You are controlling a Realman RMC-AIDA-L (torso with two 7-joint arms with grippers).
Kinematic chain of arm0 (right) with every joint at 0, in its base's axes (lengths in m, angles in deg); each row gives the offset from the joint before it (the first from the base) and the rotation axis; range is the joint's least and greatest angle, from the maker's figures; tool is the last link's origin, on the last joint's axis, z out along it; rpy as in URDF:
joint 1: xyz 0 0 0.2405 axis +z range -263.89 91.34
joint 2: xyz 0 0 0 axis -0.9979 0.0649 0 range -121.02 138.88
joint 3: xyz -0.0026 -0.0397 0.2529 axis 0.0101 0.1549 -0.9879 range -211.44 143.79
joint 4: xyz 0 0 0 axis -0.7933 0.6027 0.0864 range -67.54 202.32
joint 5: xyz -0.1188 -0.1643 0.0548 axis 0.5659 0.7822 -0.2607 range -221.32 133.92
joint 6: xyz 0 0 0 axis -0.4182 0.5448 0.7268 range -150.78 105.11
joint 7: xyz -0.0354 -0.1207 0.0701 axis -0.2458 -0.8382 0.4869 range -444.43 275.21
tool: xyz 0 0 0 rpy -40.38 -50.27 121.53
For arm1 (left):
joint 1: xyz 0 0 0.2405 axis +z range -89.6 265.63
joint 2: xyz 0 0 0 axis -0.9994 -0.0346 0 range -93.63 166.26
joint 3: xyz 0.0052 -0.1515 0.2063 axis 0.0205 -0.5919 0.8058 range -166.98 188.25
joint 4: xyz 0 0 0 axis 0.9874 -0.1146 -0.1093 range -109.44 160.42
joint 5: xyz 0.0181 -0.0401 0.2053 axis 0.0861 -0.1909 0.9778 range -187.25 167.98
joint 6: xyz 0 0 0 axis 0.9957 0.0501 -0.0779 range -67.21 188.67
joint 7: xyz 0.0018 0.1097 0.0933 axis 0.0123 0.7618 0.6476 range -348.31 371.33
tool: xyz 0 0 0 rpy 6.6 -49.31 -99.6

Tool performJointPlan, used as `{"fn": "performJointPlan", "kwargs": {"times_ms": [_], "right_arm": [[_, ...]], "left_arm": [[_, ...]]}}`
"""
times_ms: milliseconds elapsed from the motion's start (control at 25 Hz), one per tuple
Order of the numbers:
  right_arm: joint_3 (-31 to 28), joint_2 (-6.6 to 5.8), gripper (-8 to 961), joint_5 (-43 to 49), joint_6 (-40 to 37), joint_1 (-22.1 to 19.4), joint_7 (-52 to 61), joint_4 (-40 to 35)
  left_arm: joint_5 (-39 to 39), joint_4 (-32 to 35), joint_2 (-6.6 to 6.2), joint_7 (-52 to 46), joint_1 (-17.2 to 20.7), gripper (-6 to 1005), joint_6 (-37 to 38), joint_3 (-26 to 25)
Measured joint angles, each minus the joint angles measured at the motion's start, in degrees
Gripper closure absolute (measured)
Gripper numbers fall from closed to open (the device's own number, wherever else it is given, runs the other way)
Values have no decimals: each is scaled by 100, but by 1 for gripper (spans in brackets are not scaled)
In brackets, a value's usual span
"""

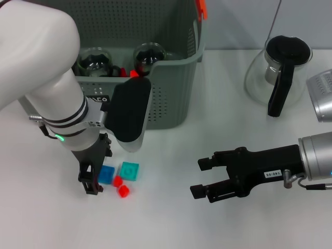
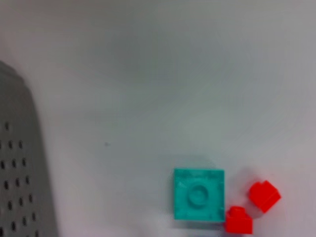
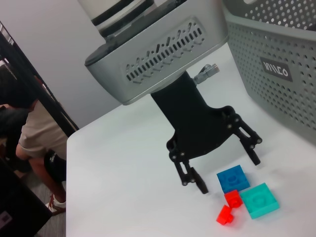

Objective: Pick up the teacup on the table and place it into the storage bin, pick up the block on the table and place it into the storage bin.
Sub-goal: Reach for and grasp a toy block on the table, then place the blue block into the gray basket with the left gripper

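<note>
The blue block has my left gripper's fingers around its sides in the head view, so my left gripper needs to close on the block now.
The grey-green storage bin (image 1: 166, 88) stands at the back left, with two glass teacups (image 1: 96, 61) (image 1: 149, 54) and some red pieces inside it. In front of it lie a blue block (image 1: 107, 175), a teal block (image 1: 129, 170) and two small red blocks (image 1: 123, 191). My left gripper (image 1: 97, 172) is open and low over the table, with its fingers on either side of the blue block. The right wrist view shows its fingers (image 3: 197, 183) spread apart around the blue block (image 3: 233, 178). My right gripper (image 1: 199, 177) is open and empty, right of the blocks.
A glass teapot (image 1: 280, 72) with a black lid and handle stands at the back right. The left wrist view shows the teal block (image 2: 199, 194), two red blocks (image 2: 264, 195) and the bin wall (image 2: 19, 168). Bare table lies between the blocks and my right gripper.
</note>
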Motion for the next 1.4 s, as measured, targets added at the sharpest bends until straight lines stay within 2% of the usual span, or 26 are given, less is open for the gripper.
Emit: {"fn": "performJointPlan", "kwargs": {"times_ms": [240,440,680,1160,1320,1400], "right_arm": [[8,-2,57,0,33,7,-36,25],[2,-3,56,0,43,7,-52,69],[0,-4,56,0,48,-1,-55,69],[-1,-17,61,0,48,-18,-55,67],[0,-25,62,0,47,-26,-55,64],[0,-35,61,0,46,-30,-55,64]], "left_arm": [[3,-247,15,-2,-69,120,-132,-10],[2,-319,8,2,-94,319,-196,-28],[-6,-438,10,3,-119,504,-213,-33],[-6,-341,51,-77,-114,536,-64,-90],[-68,216,85,-198,108,563,229,-214],[-245,755,112,-268,295,584,698,-539]]}}
